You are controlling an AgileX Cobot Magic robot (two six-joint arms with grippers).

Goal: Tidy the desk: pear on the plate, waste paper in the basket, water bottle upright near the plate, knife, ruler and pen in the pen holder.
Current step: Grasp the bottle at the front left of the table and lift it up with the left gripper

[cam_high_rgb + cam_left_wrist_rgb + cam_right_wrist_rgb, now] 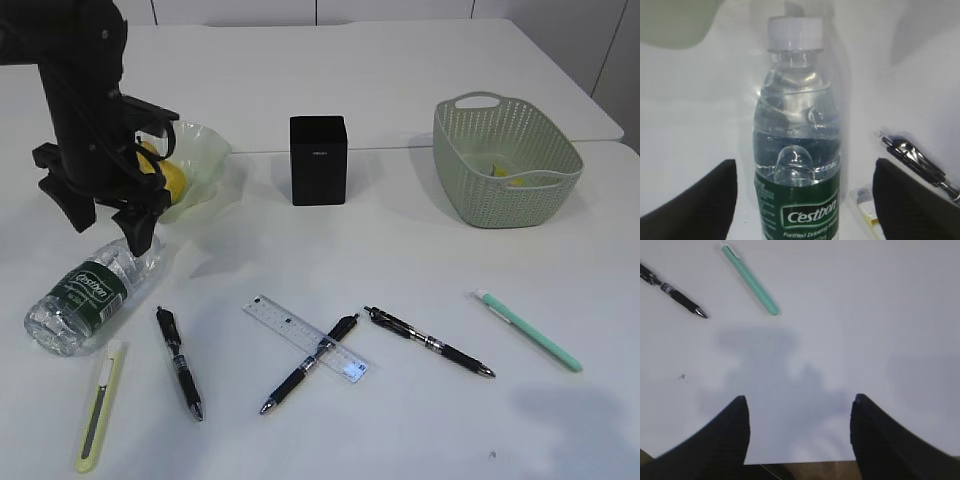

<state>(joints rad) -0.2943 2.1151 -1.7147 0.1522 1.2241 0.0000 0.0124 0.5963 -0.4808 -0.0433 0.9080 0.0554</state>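
Note:
The left gripper grabs the clear bottle by its upper body below the cap (pixel 796 120) next, to stand the bottle upright near the plate (pixel 685 20).
A clear water bottle (pixel 90 290) with a green label lies on its side at the left; it fills the left wrist view (pixel 795 125). My left gripper (pixel 108 228) is open just above the bottle's cap end, its fingers (pixel 802 200) apart on either side of the bottle without touching it. A yellow pear (pixel 172 178) sits on the pale green plate (pixel 205 150) behind the arm. The black pen holder (pixel 318 160) stands mid-table. A ruler (pixel 285 322), three black pens (pixel 180 362) (pixel 310 363) (pixel 430 342), a green pen (pixel 528 330) and a yellow-green knife (pixel 100 405) lie in front. My right gripper (pixel 797 405) is open and empty.
A green woven basket (pixel 480 200) stands at the right with a yellowish lump (pixel 505 172) inside. The right wrist view shows the green pen (pixel 750 280), a black pen tip (pixel 675 292) and the table's front edge below the fingers.

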